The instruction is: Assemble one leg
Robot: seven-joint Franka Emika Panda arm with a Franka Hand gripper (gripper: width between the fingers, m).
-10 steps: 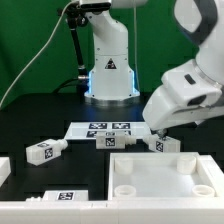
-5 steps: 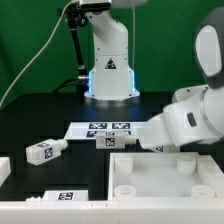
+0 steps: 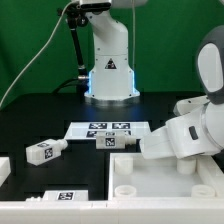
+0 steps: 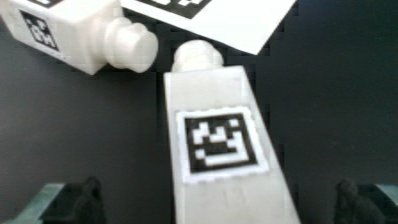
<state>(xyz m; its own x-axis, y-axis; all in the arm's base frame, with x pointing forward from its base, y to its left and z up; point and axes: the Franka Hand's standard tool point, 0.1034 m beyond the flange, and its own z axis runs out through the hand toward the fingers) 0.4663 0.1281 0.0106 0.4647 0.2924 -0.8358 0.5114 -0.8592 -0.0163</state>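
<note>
My open fingers stand on either side of the white leg and closing now would catch it, so my gripper closes next.
In the wrist view a white leg [image 4: 214, 130] with a square marker tag on its side lies on the black table. It lies lengthwise between my fingers. My gripper [image 4: 217, 203] is open, with one dark fingertip [image 4: 71, 200] on each side of the leg and a gap to it on both sides. A second leg [image 4: 71, 35] lies just beyond its narrow end. In the exterior view my arm hangs low at the right and hides both this leg and the gripper. The second leg [image 3: 115, 141] shows beside the arm.
The marker board [image 3: 108, 127] lies behind the legs and also shows in the wrist view [image 4: 205, 15]. The large white tabletop [image 3: 165, 185] sits in front at the exterior view's right. Two more legs [image 3: 45, 151] [image 3: 62, 196] lie at the exterior view's left.
My arm has come down and forward over the leg by the tabletop. The leg was visible in the exterior view a second ago and is now covered by the arm.
</note>
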